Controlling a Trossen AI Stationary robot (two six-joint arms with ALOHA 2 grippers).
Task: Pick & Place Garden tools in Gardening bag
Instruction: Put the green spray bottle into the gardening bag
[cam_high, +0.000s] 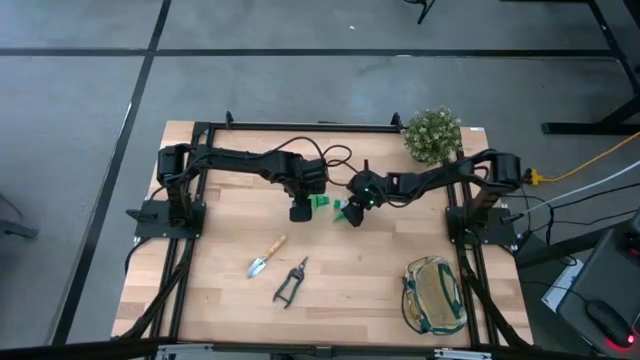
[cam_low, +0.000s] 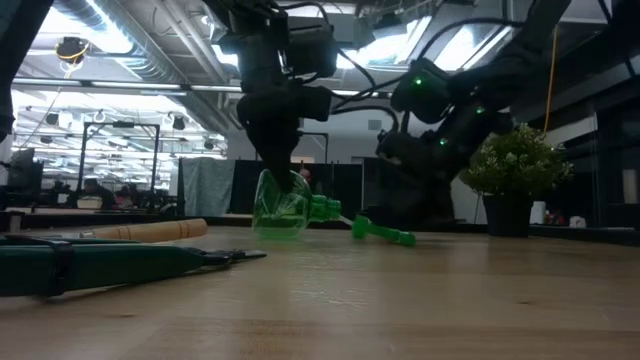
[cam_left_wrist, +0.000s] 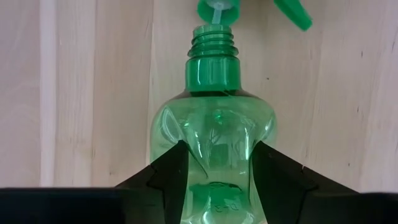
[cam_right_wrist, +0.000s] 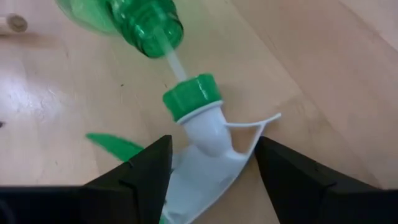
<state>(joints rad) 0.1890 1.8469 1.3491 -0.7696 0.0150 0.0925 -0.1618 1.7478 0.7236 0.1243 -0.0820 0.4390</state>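
My right gripper will next grab the spray head's white body (cam_right_wrist: 208, 162), to get the spray bottle ready for the gardening bag.
The green translucent spray bottle (cam_high: 320, 202) lies on its side at the table's middle, and my left gripper (cam_high: 300, 212) is shut on it. Its neck (cam_left_wrist: 211, 43) is bare. The white spray head (cam_right_wrist: 205, 140) with its green collar is off the neck, with the dip tube (cam_right_wrist: 171, 59) still reaching into it. My right gripper (cam_high: 355, 213) stands around the head. The wooden-handled trowel (cam_high: 266, 257) and green-handled shears (cam_high: 291, 281) lie flat nearer the front. The beige bag (cam_high: 434, 295) stands at the front right. My left gripper pinches the bottle's body (cam_left_wrist: 214, 155) between its two fingers, which come from above and lie across it; the wall is dented in there. The bottle lies about level (cam_low: 282, 208), neck toward the table's right; whether its underside touches the table, I cannot tell. My right gripper has the spray head's white body (cam_right_wrist: 202, 168) between its two fingers, below the green collar (cam_right_wrist: 191, 98). The fingers slant down at it. The head lies low at the table (cam_low: 382, 233); the exact contact is hidden by the fingers.
A bushy potted plant (cam_high: 432, 135) stands at the far right corner. Bare wood lies between the tools and the bag. The black frame rails (cam_high: 300, 127) run along the table's edges.
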